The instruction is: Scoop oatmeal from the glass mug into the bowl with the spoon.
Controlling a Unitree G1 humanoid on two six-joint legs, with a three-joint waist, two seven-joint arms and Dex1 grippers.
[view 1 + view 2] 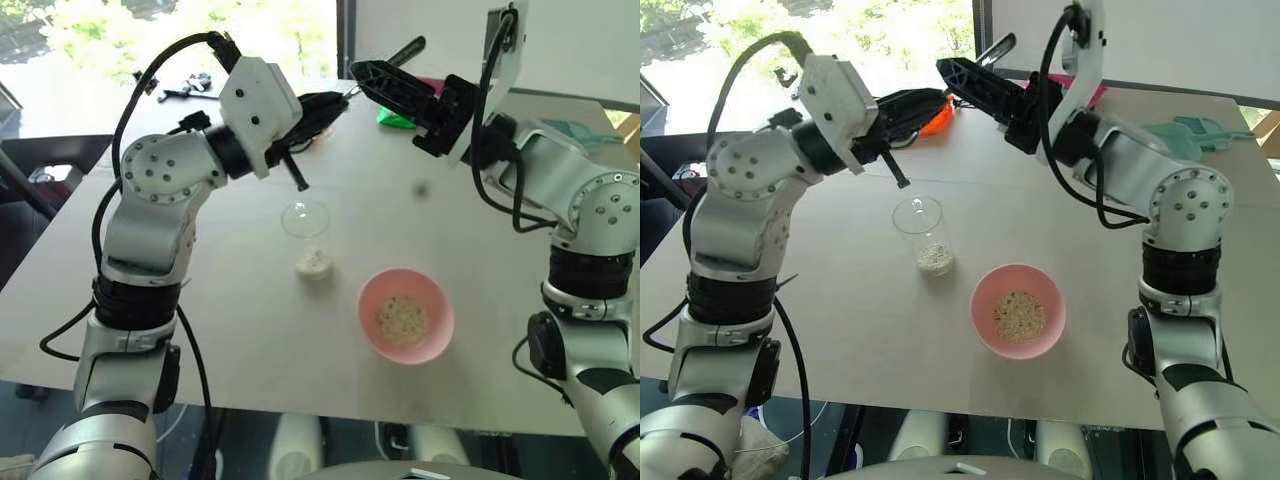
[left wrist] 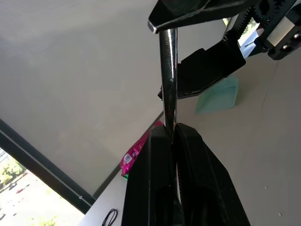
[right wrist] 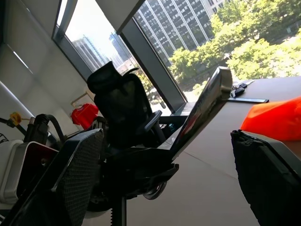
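Next, my right gripper grabs the spoon by its bare handle end [image 1: 409,50] [image 3: 210,100], since my left gripper's fingers cover the spoon near its bowl.
My left gripper [image 2: 173,127] is shut on the silver spoon [image 2: 168,70], held high above the table's far middle. The spoon's handle [image 3: 207,101] points up between the wide-apart fingers [image 1: 395,90] of my right gripper [image 3: 164,136], which is open and faces the left one. Below them stands the glass mug [image 1: 305,218] with a little oatmeal [image 1: 314,262] at its bottom. The pink bowl [image 1: 372,300] sits to its right, nearer me, with oatmeal [image 1: 402,318] in it. Whether the right fingers touch the handle I cannot tell.
A teal dustpan [image 1: 1190,135] lies at the table's far right. An orange thing [image 1: 937,120] and a green and pink packet [image 1: 395,118] lie at the far middle. Black items [image 1: 185,88] lie at the far left, by the window.
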